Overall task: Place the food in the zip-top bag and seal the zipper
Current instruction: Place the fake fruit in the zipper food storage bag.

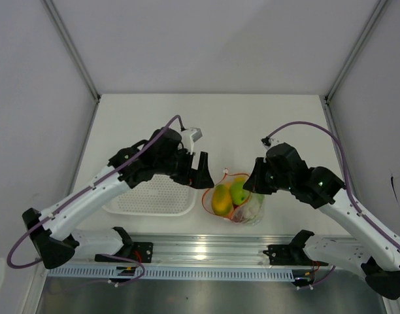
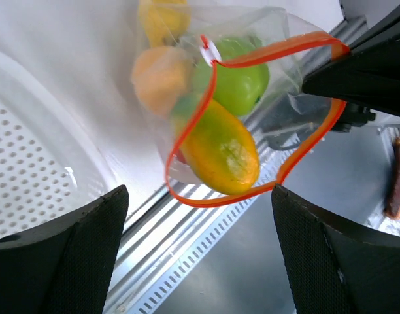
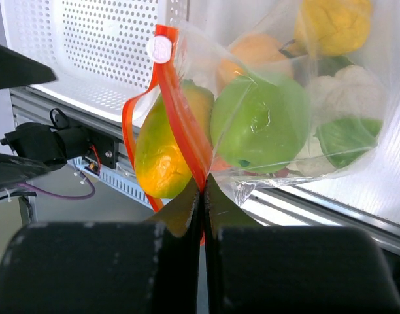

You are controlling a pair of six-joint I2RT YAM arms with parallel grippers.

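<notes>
My left gripper should next hold the bag by pinching the zipper's basket side (image 1: 204,197) (image 2: 168,175), so my right gripper can shift to seal the bag.
The clear zip-top bag (image 1: 247,208) is over the table, just inside its near edge, with its mouth open. Its red-orange zipper (image 2: 298,154) forms a wide loop. Inside are an orange-yellow fruit (image 3: 161,144), a green apple (image 3: 259,121), an orange fruit (image 3: 255,55), a yellow fruit (image 3: 334,23), the white lump (image 3: 347,91) and a bit of red (image 3: 226,163). My right gripper (image 3: 203,186) is shut on the zipper strip (image 3: 180,124) and holds the bag up; it is right of the bag (image 1: 252,182). My left gripper (image 2: 199,193) is open and empty, just left of the bag's mouth (image 1: 201,173).
The white slotted basket (image 1: 157,196) lies left of the bag, under my left arm, and shows in both wrist views (image 2: 30,150) (image 3: 102,46). The metal rail (image 1: 206,252) runs along the near edge, under the bag. White walls enclose the table.
</notes>
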